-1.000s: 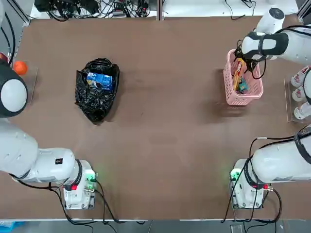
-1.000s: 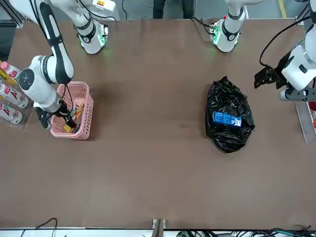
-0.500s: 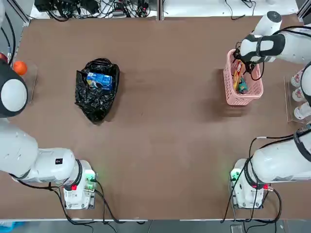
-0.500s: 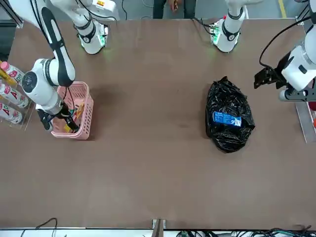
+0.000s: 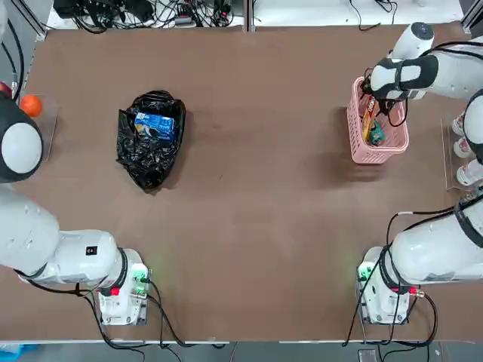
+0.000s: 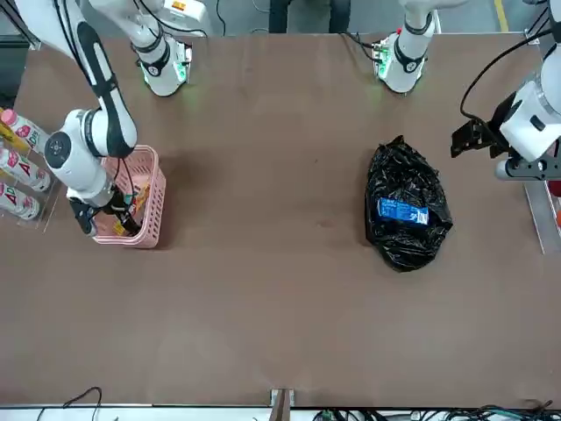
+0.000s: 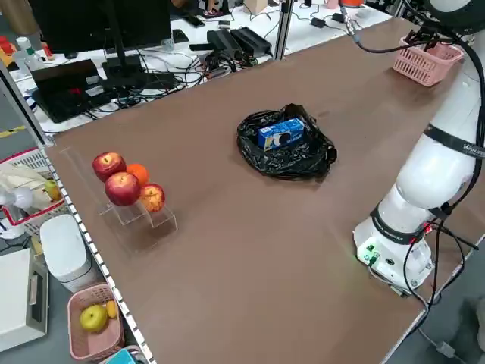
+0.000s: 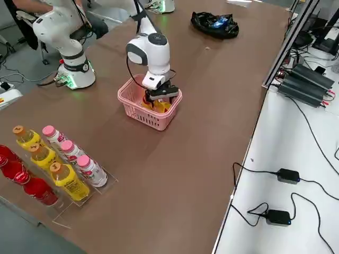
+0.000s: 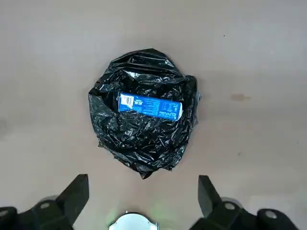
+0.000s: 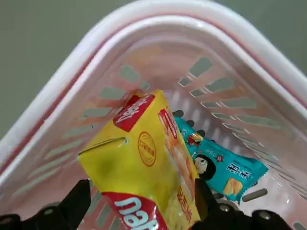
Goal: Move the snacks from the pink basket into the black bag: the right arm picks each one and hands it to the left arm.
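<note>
My right gripper needs to grip the yellow-orange pack by its large red logo section [image 10: 136,211] next, so it can pass the snack on for the black bag.
The pink basket [image 5: 377,156] stands at the table's right, holding a long yellow-orange pack [image 10: 144,177] and a small teal pack [image 10: 220,165]. My right gripper [image 10: 139,201] is down inside the basket [image 8: 139,111], open, one finger on each side of the yellow-orange pack [image 5: 369,113]. The black bag [image 5: 147,162] lies at the left with a blue pack [image 5: 155,126] resting on it. My left gripper [image 6: 478,136] hovers open above the bag [image 9: 139,143], holding nothing.
Bottles [image 8: 58,164] stand in a clear rack right of the basket, near the table's right edge. Apples and an orange [image 7: 121,182] sit on a clear stand at the left edge. Cables and power gear [image 5: 143,11] line the far edge.
The right arm has shifted slightly toward the basket's far end, bringing its fingers down around the yellow-orange pack. The left arm, bag and blue pack have not moved.
</note>
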